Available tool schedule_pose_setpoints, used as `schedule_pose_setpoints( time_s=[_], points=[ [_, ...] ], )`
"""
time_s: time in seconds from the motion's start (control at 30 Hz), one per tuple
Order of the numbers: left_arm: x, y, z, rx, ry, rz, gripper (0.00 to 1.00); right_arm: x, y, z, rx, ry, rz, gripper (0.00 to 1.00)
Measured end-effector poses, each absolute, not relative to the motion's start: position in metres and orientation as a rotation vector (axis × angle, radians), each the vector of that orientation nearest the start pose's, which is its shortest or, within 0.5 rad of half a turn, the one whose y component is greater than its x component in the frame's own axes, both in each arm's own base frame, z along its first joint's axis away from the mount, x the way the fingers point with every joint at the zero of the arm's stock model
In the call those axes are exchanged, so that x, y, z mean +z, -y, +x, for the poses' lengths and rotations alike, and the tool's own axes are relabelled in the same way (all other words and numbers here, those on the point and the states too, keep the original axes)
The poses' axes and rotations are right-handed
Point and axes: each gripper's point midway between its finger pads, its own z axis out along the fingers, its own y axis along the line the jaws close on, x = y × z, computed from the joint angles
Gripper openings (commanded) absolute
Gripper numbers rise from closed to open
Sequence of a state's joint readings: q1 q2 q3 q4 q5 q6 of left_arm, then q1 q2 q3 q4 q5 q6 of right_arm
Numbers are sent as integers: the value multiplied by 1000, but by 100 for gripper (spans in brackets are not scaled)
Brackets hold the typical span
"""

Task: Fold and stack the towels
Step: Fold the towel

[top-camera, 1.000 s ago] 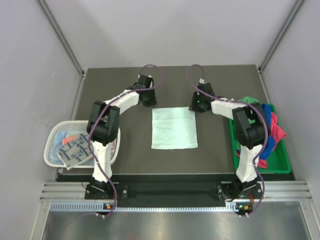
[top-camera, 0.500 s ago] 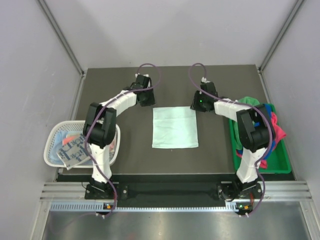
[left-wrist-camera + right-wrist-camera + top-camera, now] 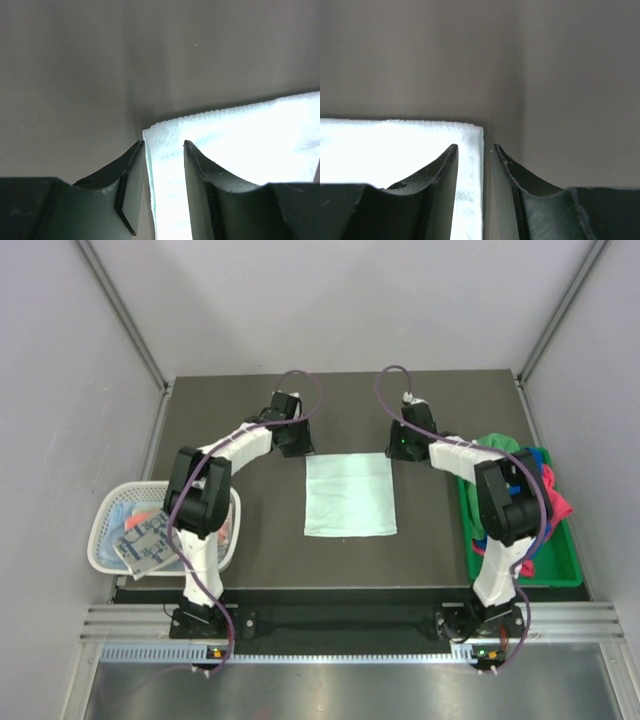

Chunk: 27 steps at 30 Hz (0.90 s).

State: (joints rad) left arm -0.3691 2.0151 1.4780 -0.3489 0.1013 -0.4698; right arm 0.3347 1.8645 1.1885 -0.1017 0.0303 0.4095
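Observation:
The right wrist view has the fingers short of the towel's corner (image 3: 388,456) (image 3: 475,134), so my right gripper should lower about 2 cm and move about 2 cm outward next, before closing on the towel.
A pale mint towel (image 3: 349,495) lies flat as a rectangle in the middle of the dark table. My left gripper (image 3: 293,443) hovers at its far left corner and my right gripper (image 3: 401,447) at its far right corner. The left wrist view has the left gripper (image 3: 164,145) open, its jaws astride the towel's corner (image 3: 240,135) without pinching it. The right wrist view has the right gripper (image 3: 474,147) open too, with the towel's edge (image 3: 385,145) lying between its jaws. More towels, pink, blue and green, are heaped in the green bin (image 3: 562,575).
A white mesh basket (image 3: 100,540) at the left edge holds a navy patterned towel (image 3: 148,538) and a coral one. The green bin stands at the table's right edge. Grey walls close in the table on three sides.
Both grippers have opened wider and moved a little apart sideways. The mint towel's far corners have been let go and it lies flat.

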Motion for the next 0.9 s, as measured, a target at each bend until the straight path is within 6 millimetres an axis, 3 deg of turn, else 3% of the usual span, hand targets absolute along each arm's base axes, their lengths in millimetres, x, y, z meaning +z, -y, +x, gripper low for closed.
schedule_pose_setpoints(
  time_s=[0.2,0.3,0.57,0.9],
  points=[
    [33,215,450,-469,-2579,-84,39,32,-170,454,301,-2424,83,34],
    [34,217,454,-479,-2571,-85,37,34,-172,463,300,-2412,79,34],
    [32,217,454,-472,-2574,-86,29,31,-172,462,287,-2424,76,34],
    [30,220,459,-488,-2541,-85,26,31,-173,462,293,-2425,72,30]
  ],
)
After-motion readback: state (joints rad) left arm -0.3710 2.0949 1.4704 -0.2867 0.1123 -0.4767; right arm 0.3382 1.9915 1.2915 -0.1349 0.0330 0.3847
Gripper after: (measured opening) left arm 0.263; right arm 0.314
